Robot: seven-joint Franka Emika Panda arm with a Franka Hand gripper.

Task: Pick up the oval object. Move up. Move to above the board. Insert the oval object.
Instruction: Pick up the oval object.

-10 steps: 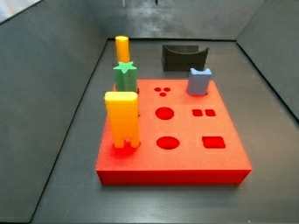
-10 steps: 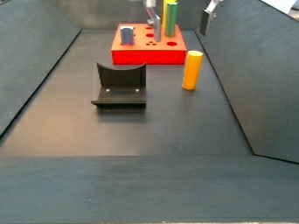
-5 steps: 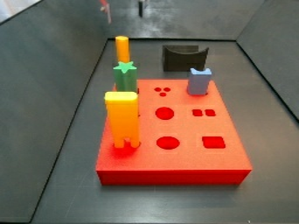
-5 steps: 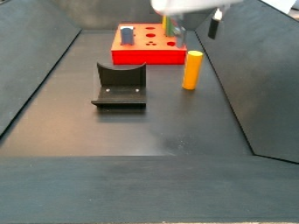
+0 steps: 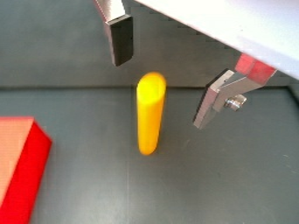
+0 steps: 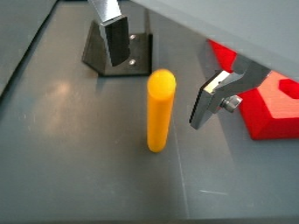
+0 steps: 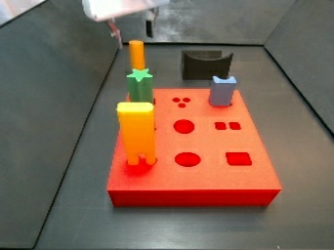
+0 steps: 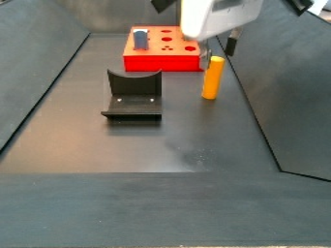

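Observation:
My gripper needs to insert the oval object into the red board (image 7: 209, 161), so next it should grab the oval object by its upper end (image 7: 136, 46).
The oval object (image 5: 149, 114) is a slim yellow-to-orange peg standing upright on the dark floor, apart from the board. It shows in both wrist views (image 6: 160, 109) and both side views (image 7: 137, 54) (image 8: 214, 77). My gripper (image 5: 159, 92) is open and empty. It hangs just above the peg's top, with one finger (image 6: 117, 44) on each side of it, not touching. It also shows in a side view (image 8: 218, 44). The red board (image 7: 209, 161) with cut-out holes lies on the floor; its corner shows in a wrist view (image 5: 17, 166).
On the board stand a green star peg (image 7: 140, 83), a wider yellow-orange block (image 7: 136, 132) and a blue piece (image 7: 224, 91). The dark fixture (image 8: 132, 94) stands on the floor beside the peg. Sloping grey walls close in both sides.
My gripper has moved from over the floor nearer the dark fixture to above the oval object and come lower, still open. The peg and the other pieces have not moved.

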